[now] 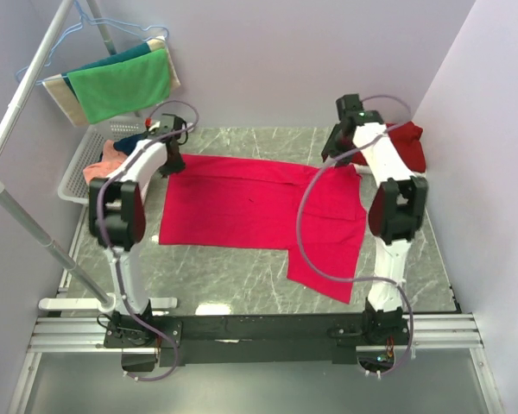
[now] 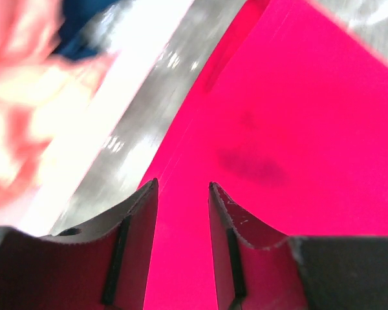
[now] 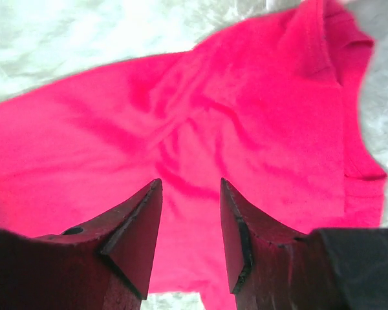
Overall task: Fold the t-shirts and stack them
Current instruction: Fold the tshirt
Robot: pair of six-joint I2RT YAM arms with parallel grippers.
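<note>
My left gripper will next take hold of the pinkish-red t-shirt's near corner [image 1: 162, 241] at the basket end, so it can fold the t-shirt's near edge over lengthwise.
A bright pinkish-red t-shirt [image 1: 242, 207] lies spread flat across the marble table [image 1: 242, 276], with one part reaching toward the near right. My left gripper [image 1: 174, 162] hovers over its far left corner. In the left wrist view that gripper [image 2: 183, 185] is open, and smooth shirt fabric [image 2: 291, 129] shows in the gap. My right gripper [image 1: 335, 159] is over the shirt's far right end. In the right wrist view it [image 3: 191, 181] is also open, above wrinkled fabric [image 3: 233, 116] near the collar. A darker maroon t-shirt [image 1: 410, 142] lies folded on a white one at the far right.
A white basket [image 1: 73, 177] at the far left holds a salmon-orange t-shirt [image 1: 102, 162] and a navy one [image 1: 125, 142]. Green, teal and beige towels [image 1: 121, 84] hang on a hanger above it. A white rack pole [image 1: 26, 233] slants along the left side.
</note>
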